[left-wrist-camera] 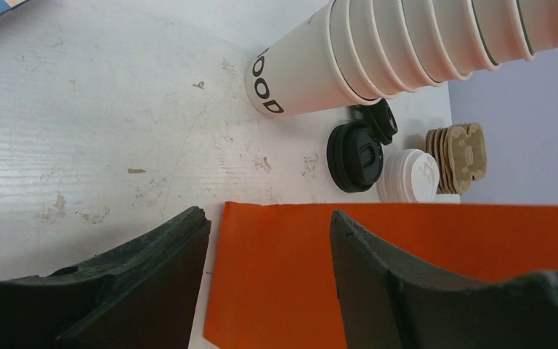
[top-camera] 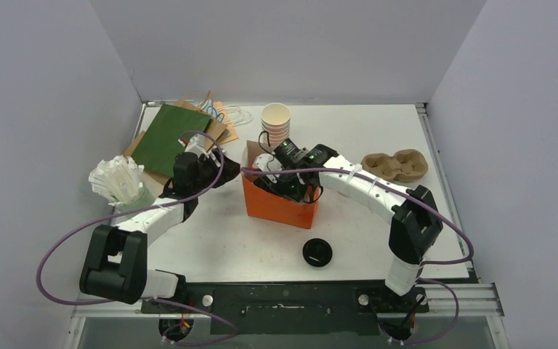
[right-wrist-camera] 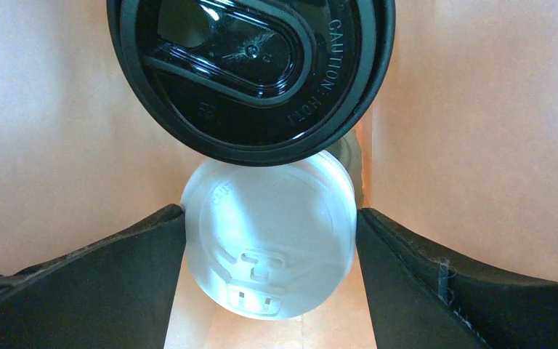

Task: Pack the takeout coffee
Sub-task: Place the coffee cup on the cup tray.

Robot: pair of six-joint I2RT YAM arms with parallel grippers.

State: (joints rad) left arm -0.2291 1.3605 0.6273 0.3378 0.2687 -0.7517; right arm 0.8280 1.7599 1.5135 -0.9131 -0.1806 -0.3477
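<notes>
The white-lidded coffee cup (right-wrist-camera: pixel 269 240) sits upright inside the orange paper bag beside the black-lidded coffee cup, so my right gripper opens now.
An orange paper bag (top-camera: pixel 280 202) stands open at mid-table. My right gripper (top-camera: pixel 291 190) reaches down into it. In the right wrist view my right gripper (right-wrist-camera: pixel 270 212) is shut on a white-lidded coffee cup (right-wrist-camera: pixel 269 240), with a finger touching each side of the lid. A black-lidded coffee cup (right-wrist-camera: pixel 251 73) stands just beyond it inside the bag (right-wrist-camera: pixel 36 131). The cups' sides are hidden under the lids. My left gripper (top-camera: pixel 224 174) is at the bag's left side. In the left wrist view my left gripper (left-wrist-camera: pixel 267 214) is open, its fingers outside the bag's orange wall (left-wrist-camera: pixel 276 276).
A stack of lidless white cups (top-camera: pixel 276 123) stands behind the bag. Cardboard cup carriers (top-camera: pixel 396 166) lie at the right. A loose black lid (top-camera: pixel 317 252) lies in front. Green and brown bags (top-camera: pixel 171 138) and a cup of white sticks (top-camera: pixel 118 182) are at the left.
</notes>
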